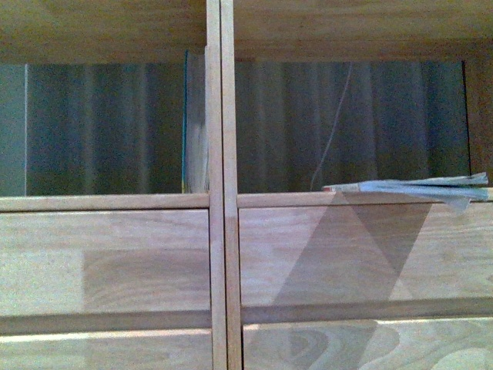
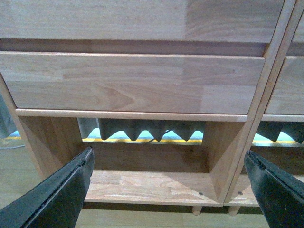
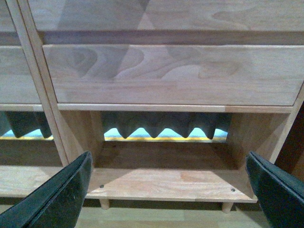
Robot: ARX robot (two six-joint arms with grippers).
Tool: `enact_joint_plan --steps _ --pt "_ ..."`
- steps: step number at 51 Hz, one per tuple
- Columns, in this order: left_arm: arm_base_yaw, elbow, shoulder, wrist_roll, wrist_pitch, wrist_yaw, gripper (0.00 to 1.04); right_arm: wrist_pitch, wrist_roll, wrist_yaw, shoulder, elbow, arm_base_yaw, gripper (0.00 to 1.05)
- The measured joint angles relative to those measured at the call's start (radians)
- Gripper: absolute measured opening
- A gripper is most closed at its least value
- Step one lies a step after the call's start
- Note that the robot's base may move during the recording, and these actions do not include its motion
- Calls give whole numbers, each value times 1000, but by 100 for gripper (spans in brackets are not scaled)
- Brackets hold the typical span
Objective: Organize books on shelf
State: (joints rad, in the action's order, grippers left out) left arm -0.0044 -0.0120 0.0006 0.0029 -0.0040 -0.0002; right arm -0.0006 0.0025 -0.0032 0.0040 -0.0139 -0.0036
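Observation:
My right gripper grabs the pale book's loose page edge (image 1: 467, 188) opposite the red-marked spine (image 1: 339, 187) next, to organize the shelf.
The light-wood shelf (image 1: 216, 231) fills the front view, with two open compartments above plain drawer fronts. A slim book with a teal spine (image 1: 187, 123) stands upright against the centre divider in the left compartment. A pale book (image 1: 416, 187) lies flat on the right compartment's floor, its red-marked spine end toward the middle and its edge hanging over the front lip. Neither gripper shows in the front view. My left gripper (image 2: 168, 190) is open and empty, facing the bottom left compartment. My right gripper (image 3: 168, 190) is open and empty, facing the bottom right compartment.
Grey curtains (image 1: 347, 123) hang behind the open-backed shelf, with a thin white cord (image 1: 333, 131) in front of them. Short peg legs (image 3: 104, 204) hold the shelf just above the wood floor (image 2: 142, 218). A yellow strip (image 2: 142, 140) shows under the curtain hem.

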Motion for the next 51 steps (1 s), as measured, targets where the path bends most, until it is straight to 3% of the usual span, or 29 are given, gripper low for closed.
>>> enact_joint_plan --steps 33,37,51 --pt "0 0 0 0 0 0 97 0 0 2 0 0 0 98" --pt "0 0 0 0 0 0 97 50 -3 201 14 0 59 98" --pt "0 0 0 0 0 0 97 187 94 278 298 -54 127 98"
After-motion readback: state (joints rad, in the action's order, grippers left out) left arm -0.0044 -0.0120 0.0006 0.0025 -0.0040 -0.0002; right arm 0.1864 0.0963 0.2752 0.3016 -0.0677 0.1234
